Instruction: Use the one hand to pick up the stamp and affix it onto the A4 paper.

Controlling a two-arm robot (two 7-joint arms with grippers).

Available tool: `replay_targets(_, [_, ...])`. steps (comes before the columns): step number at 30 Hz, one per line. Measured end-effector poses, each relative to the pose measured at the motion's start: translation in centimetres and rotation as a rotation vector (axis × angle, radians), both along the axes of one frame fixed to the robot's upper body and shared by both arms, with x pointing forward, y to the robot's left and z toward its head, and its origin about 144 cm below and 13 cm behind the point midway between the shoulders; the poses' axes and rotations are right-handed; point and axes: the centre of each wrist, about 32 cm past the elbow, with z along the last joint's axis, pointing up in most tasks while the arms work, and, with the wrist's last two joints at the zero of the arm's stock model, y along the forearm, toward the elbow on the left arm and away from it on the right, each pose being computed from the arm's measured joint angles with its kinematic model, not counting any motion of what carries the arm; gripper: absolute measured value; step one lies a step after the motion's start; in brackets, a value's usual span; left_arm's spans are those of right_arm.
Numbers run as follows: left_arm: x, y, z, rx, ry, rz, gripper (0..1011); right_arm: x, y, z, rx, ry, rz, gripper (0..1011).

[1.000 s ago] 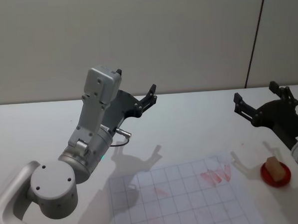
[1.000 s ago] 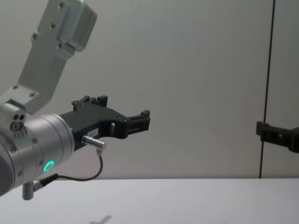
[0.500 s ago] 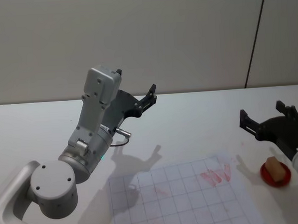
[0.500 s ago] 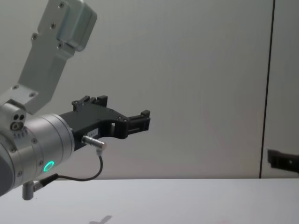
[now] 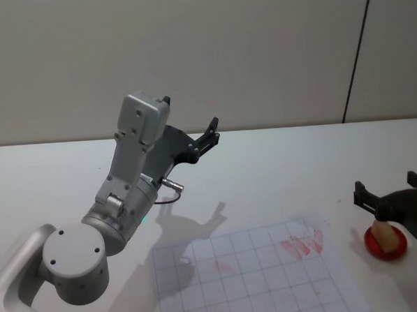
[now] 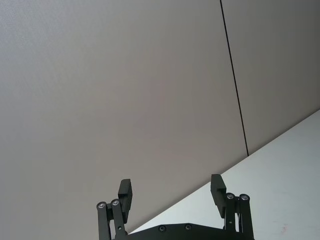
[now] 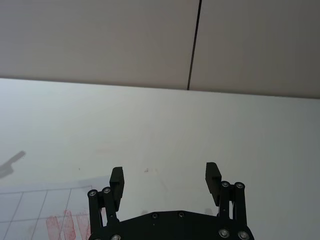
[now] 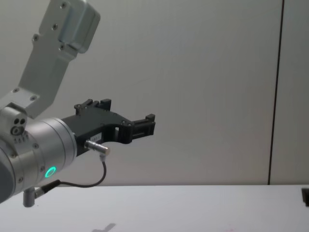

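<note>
The stamp [image 5: 385,236] has its foot on the red ink pad, so my right gripper should next grab the stamp's tan sides above the ink.
The stamp [image 5: 385,236], a small tan block, stands on a round red ink pad [image 5: 384,247] near the table's right edge. My right gripper [image 5: 388,186] is open and low over it. Its black body covers the stamp's top, and its fingertips reach past the stamp toward the wall. The right wrist view shows the same gripper [image 7: 165,174] open with only bare table between the fingers. The A4 paper [image 5: 257,276], printed with a grid, lies at the front centre and bears red stamp marks [image 5: 302,245]. My left gripper [image 5: 189,113] is parked high on the left, open.
The white table [image 5: 279,166] runs back to a beige wall. The raised left arm [image 5: 129,181] stands over the table's left half, beside the paper. The left gripper [image 8: 126,113] hangs well above the table, and a corner of the paper [image 7: 30,210] shows near the right gripper.
My right gripper has come down and moved toward the table's right front, from high behind the stamp to just over it. The left arm has not moved.
</note>
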Motion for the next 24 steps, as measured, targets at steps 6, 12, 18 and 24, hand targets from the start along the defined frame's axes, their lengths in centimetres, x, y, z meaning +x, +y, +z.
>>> replay_targets(6, [0.0,0.0,0.0,0.000,0.000,0.000,1001,-0.4,-0.2,0.0,-0.011,0.052,-0.006,1001])
replay_targets(12, [0.0,0.0,0.0,0.000,0.000,0.000,1001,-0.4,-0.6,-0.2,-0.015,0.099,0.007,1001])
replay_targets(18, [0.0,0.0,0.0,0.000,0.000,0.000,1002,-0.2,-0.8,-0.6,-0.016,0.134,0.020,1001])
replay_targets(24, [0.0,0.0,0.0,0.000,0.000,0.000,1001,0.1,-1.1,-1.2,-0.015,0.164,0.030,1001])
